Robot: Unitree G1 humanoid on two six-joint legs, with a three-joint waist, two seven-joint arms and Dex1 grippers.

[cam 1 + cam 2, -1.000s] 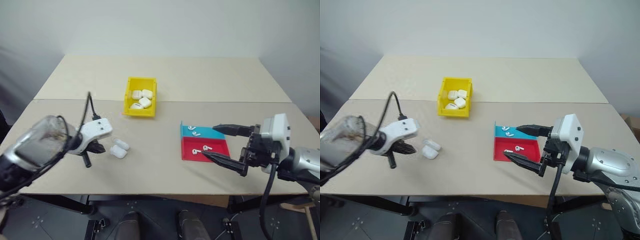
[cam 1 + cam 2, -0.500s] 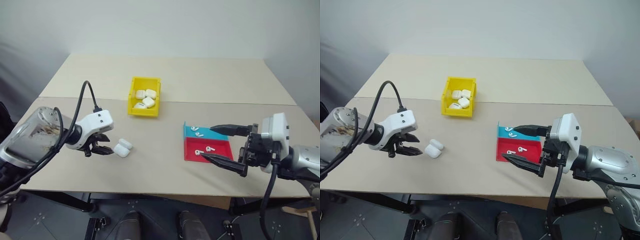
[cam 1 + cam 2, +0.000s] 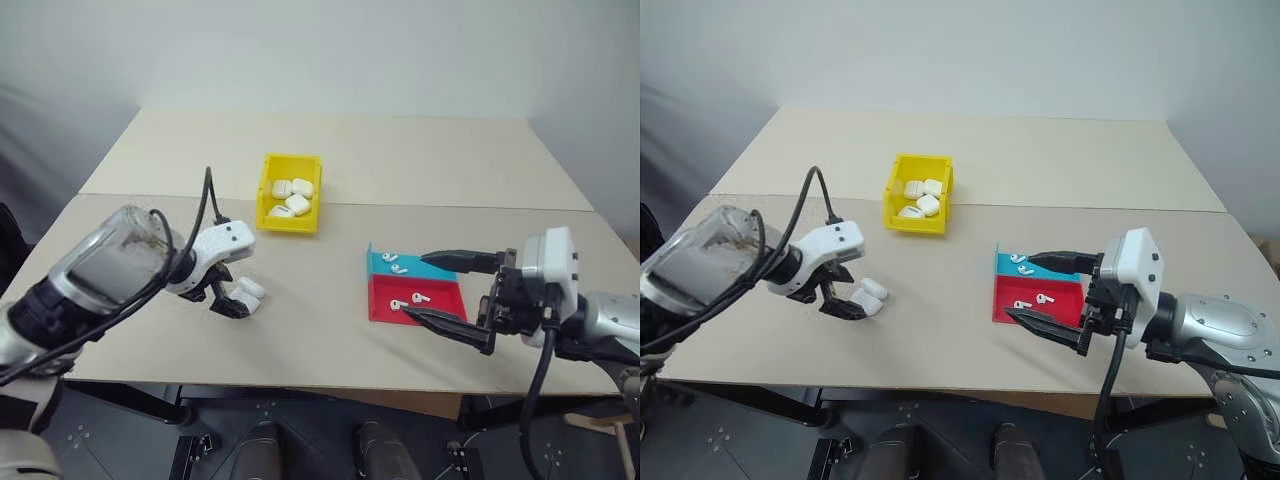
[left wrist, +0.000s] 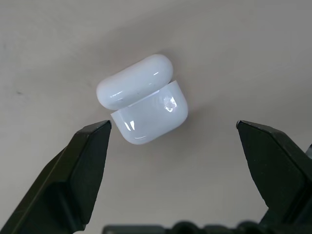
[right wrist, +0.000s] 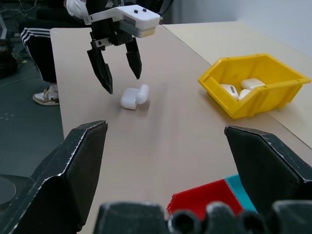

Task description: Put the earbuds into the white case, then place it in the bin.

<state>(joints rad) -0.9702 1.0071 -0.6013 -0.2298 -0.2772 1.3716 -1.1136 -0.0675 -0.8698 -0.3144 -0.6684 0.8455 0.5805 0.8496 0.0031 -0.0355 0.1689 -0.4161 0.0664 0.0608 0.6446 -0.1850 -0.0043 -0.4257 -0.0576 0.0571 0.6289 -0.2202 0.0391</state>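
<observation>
In the left wrist view the white case still lies ahead of my fingers, so my left gripper should move down about 4 cm toward it first, and it is too early to close on the case.
The white case (image 4: 144, 100) lies on the tan table with its lid hinged open, left of centre (image 3: 246, 294). My left gripper (image 4: 173, 126) hangs just over it, pointing steeply down. Its black fingers (image 4: 83, 165) are spread wide on either side of the case and touch nothing. Several earbuds (image 3: 414, 297) lie on a flat red-and-blue tray (image 3: 443, 296) at the right. My right gripper (image 3: 418, 285) stands open and level beside that tray, with the tray's right edge between its fingers. The yellow bin (image 3: 263, 196) stands behind the case.
Several white look-alike cases (image 3: 292, 195) lie in the bin. A seam (image 3: 480, 208) runs across the table under the bin. In the right wrist view a person's legs (image 5: 36, 41) in black striped trousers show beyond the table's far edge.
My left gripper has swung right, coming over the open case, and its fingers have gone from shut to wide open. The right arm has kept still.
</observation>
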